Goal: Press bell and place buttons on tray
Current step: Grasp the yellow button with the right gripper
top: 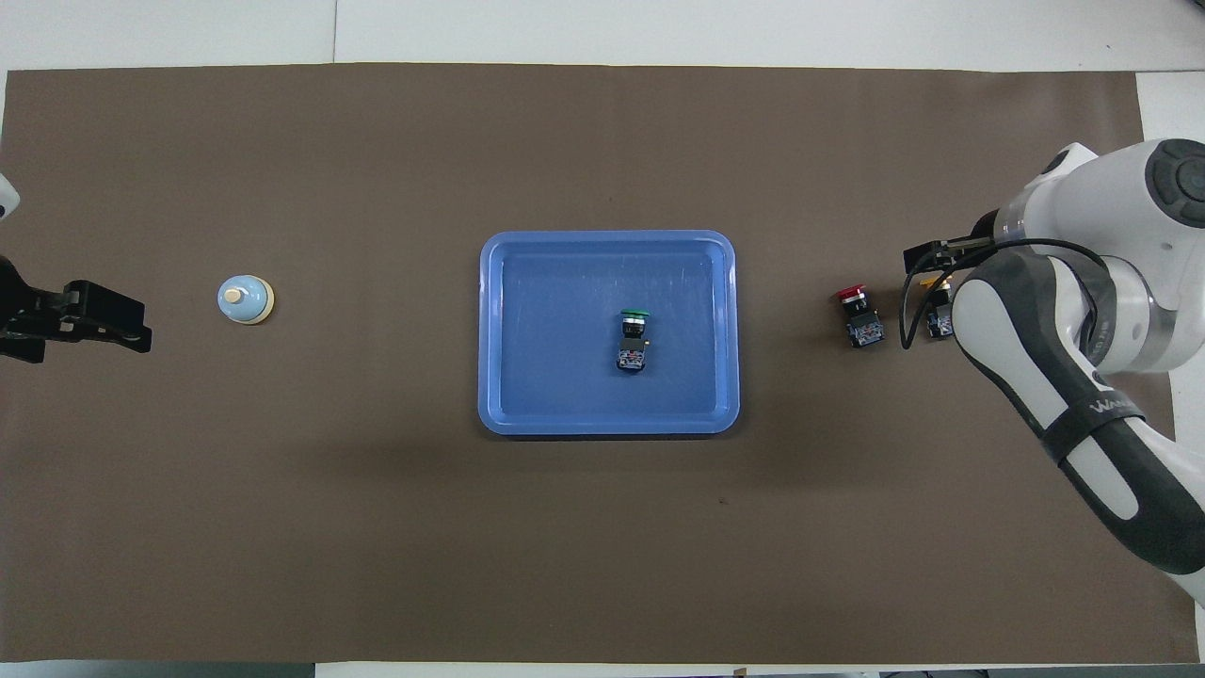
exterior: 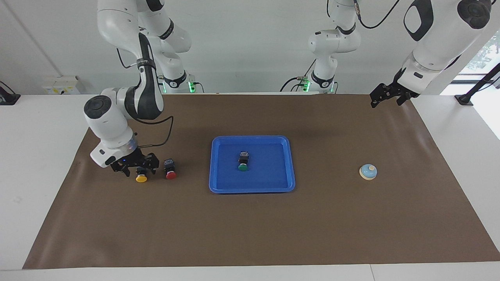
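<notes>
My right gripper is short of the black body (top: 939,321) below the yellow cap (top: 929,282) and would miss if it closed now, so it should lower about 5 cm before closing on the yellow button's body.
The blue tray (exterior: 288,164) (top: 607,242) lies mid-table with the green button (exterior: 243,162) (top: 634,339) on its side in it. On the mat toward the right arm's end lie the red button (exterior: 170,172) (top: 859,317) and the yellow button (exterior: 141,178) (top: 938,324). My right gripper (exterior: 139,170) is open and low over the yellow button, its fingers not yet down at the black body. In the overhead view the arm covers part of that button. The light-blue bell (exterior: 368,171) (top: 245,299) sits toward the left arm's end. My left gripper (exterior: 386,100) waits open, raised over the middle of the mat's edge at the left arm's end.
A brown mat (exterior: 250,226) covers the table. White table surface shows past the mat's edges at both ends. A black cable loops from the right wrist above the mat beside the red button.
</notes>
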`<state>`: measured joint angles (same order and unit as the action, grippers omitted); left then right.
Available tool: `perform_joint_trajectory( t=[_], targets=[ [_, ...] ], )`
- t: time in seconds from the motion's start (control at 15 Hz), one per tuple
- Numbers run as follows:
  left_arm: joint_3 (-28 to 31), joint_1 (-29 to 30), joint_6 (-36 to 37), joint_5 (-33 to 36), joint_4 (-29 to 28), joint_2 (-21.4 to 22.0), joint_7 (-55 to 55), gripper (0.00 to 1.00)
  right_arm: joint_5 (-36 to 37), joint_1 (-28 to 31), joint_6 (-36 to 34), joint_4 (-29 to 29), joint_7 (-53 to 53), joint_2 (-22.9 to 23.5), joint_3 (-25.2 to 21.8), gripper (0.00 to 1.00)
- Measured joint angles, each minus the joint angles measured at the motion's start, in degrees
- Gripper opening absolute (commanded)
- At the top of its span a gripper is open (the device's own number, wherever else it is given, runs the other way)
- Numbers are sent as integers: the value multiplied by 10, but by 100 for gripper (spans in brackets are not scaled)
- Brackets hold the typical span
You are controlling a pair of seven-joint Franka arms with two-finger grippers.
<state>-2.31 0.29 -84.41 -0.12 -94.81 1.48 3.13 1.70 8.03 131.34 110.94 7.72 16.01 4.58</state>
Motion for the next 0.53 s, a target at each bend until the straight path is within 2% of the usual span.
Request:
perform_joint_trajectory(
  t=[0.33,0.53],
  targets=[
    [0,0,0,0,0,0,0,100,0,12,9,19,17,2,3,100],
    [0,0,0,0,0,0,0,100,0,11,47,39,19,9,7,100]
  ],
)
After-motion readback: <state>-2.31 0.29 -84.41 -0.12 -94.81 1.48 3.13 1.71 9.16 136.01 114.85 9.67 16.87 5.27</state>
